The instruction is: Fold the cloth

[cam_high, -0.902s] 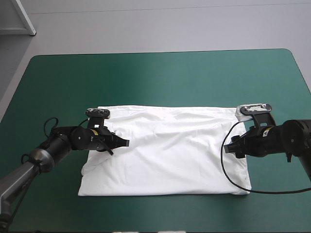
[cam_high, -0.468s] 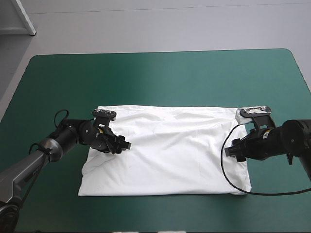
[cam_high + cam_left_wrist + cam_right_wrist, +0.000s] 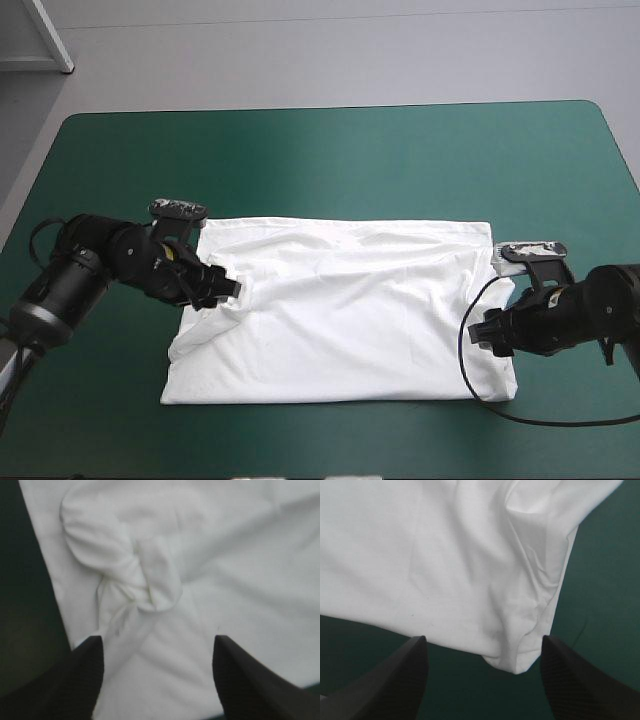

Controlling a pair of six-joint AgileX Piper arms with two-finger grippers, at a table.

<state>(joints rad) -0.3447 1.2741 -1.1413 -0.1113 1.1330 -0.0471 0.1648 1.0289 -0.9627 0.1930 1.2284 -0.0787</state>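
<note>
My right gripper will next grab the raised fold at its corner (image 3: 497, 382) to fold the cloth, since the wide middle of the cloth (image 3: 345, 325) lies flat on the cover.
The white T-shirt (image 3: 340, 310) lies folded into a wide rectangle on the teal-green cover (image 3: 330, 160). My left gripper (image 3: 228, 290) hovers over the shirt's left edge, open and holding nothing. In the left wrist view a pinched twist of cloth (image 3: 145, 590) lies on the T-shirt (image 3: 240, 565) just ahead of the left gripper (image 3: 157, 667). My right gripper (image 3: 482, 335) is at the shirt's right edge, also open. In the right wrist view the right gripper (image 3: 482, 667) stands just off a folded edge of the T-shirt (image 3: 420, 555), its fingers (image 3: 395, 680) apart.
Bare teal-green cover (image 3: 605, 610) surrounds the shirt on every side, widest toward the left and right. A wide stretch of cover (image 3: 22, 595) lies beside the shirt's left edge.
My left gripper opened, let go of the cloth and drew back toward the left, leaving a pinched twist. The right gripper shifted a little toward the table's near edge, still open.
</note>
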